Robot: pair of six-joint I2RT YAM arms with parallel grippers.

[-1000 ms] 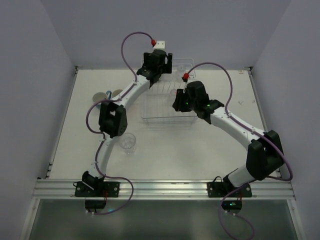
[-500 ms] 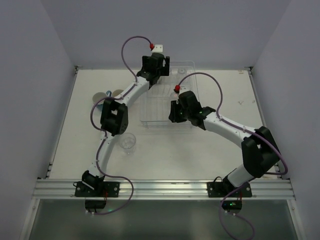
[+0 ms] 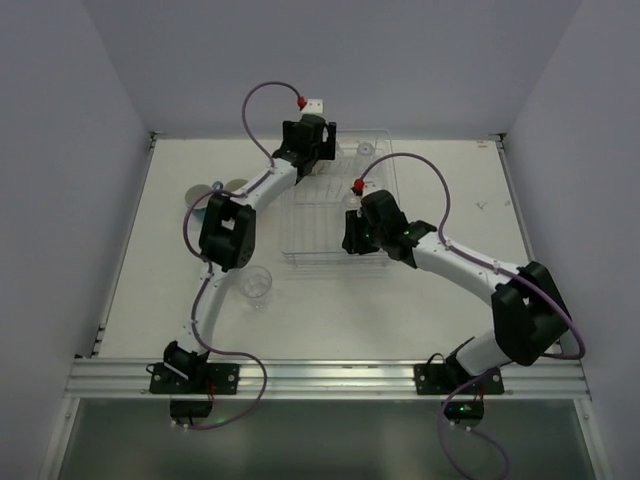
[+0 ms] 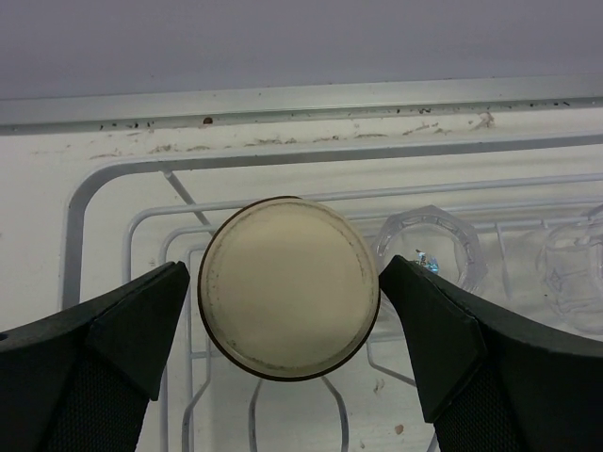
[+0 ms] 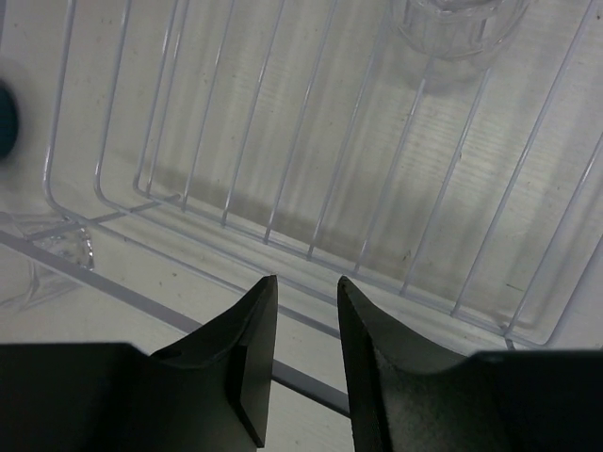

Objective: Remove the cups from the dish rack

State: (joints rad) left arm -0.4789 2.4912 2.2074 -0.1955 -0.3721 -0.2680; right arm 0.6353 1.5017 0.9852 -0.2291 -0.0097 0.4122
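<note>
My left gripper should close, catching the upturned brown cup.
The dish rack (image 3: 322, 215) of pale wire lies at the table's far middle. My left gripper (image 3: 316, 148) is over its far end. In the left wrist view it (image 4: 285, 267) is open, one finger on each side of the upturned brown cup (image 4: 289, 287), not touching it. Two clear tumblers (image 4: 430, 252) (image 4: 575, 273) stand to the cup's right in the rack (image 4: 104, 179). My right gripper (image 3: 352, 236) hangs over the rack's near edge. In its wrist view it (image 5: 303, 282) is a little open and empty, above the rack's rim wire (image 5: 188, 325). Another tumbler (image 5: 459, 24) sits farther in.
A clear tumbler (image 3: 257, 285) stands on the table near the left arm. A blue mug (image 3: 214, 189) and another cup (image 3: 238, 184) stand at the left, beside the left arm's elbow. The back wall is close behind the rack.
My right gripper has moved from over the rack's middle back to its near edge. My left gripper has moved down over the rack's far end.
</note>
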